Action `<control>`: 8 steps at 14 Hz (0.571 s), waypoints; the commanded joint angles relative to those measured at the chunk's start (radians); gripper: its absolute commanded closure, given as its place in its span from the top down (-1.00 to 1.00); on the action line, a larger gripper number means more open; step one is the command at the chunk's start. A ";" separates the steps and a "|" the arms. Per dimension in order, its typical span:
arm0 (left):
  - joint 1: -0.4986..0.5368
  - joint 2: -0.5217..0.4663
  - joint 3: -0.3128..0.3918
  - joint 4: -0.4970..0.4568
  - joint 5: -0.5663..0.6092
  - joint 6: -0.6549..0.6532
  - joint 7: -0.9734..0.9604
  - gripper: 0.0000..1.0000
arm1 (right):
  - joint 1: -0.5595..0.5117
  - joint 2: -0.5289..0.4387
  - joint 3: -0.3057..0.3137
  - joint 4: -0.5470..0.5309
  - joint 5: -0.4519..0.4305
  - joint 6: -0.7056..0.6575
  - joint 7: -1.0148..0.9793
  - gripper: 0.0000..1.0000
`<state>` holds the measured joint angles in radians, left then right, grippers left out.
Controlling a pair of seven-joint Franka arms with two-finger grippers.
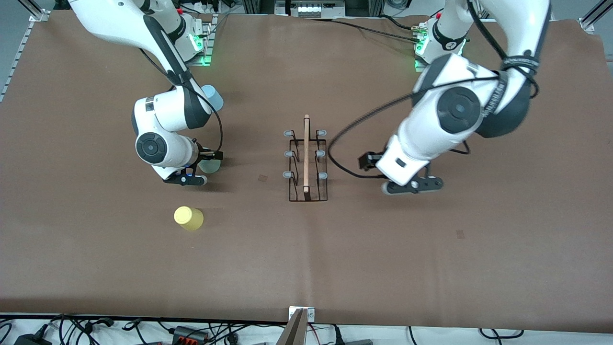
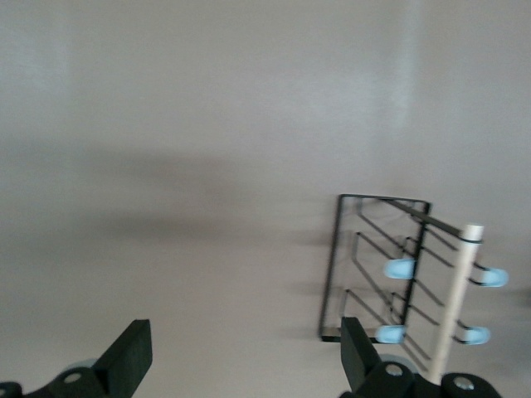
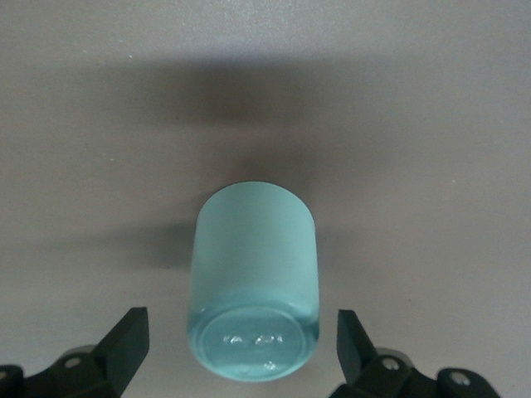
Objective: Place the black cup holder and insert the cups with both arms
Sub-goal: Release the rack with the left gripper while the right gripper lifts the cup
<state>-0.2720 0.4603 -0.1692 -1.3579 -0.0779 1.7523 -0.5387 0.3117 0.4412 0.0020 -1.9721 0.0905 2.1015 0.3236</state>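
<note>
My right gripper should close, since its fingers are on both sides of the cup in the right wrist view. Closing now would hold the mint green cup.
The black cup holder (image 1: 307,163) stands at the middle of the table, its wooden rod along the top and blue-tipped pegs on both sides. It also shows in the left wrist view (image 2: 390,265). My right gripper (image 3: 241,344) is open, low over the mint green cup (image 3: 254,278), which stands upside down between the fingers (image 3: 124,344) without touching them. That cup peeks out beside the right hand in the front view (image 1: 211,166). My left gripper (image 2: 243,358) is open and empty over bare table, beside the holder toward the left arm's end.
A yellow cup (image 1: 188,217) stands upside down nearer to the front camera than the right hand. A light blue cup (image 1: 213,97) stands farther from it, partly hidden by the right arm. Brown paper (image 1: 431,263) covers the table.
</note>
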 commanded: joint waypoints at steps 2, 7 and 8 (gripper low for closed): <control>0.057 -0.028 0.000 -0.026 0.018 -0.053 0.084 1.00 | 0.001 0.014 -0.005 -0.005 0.012 0.023 0.009 0.64; 0.200 -0.086 0.013 -0.038 0.035 -0.115 0.360 1.00 | 0.007 -0.010 -0.004 0.097 0.012 -0.102 0.012 -0.41; 0.206 -0.110 0.045 -0.053 0.036 -0.126 0.394 1.00 | 0.026 -0.016 -0.002 0.158 0.012 -0.165 0.012 -0.44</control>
<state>-0.0984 0.4187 -0.1504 -1.3612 -0.0549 1.6524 -0.2366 0.3136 0.4485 -0.0014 -1.9054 0.0908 2.0453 0.3262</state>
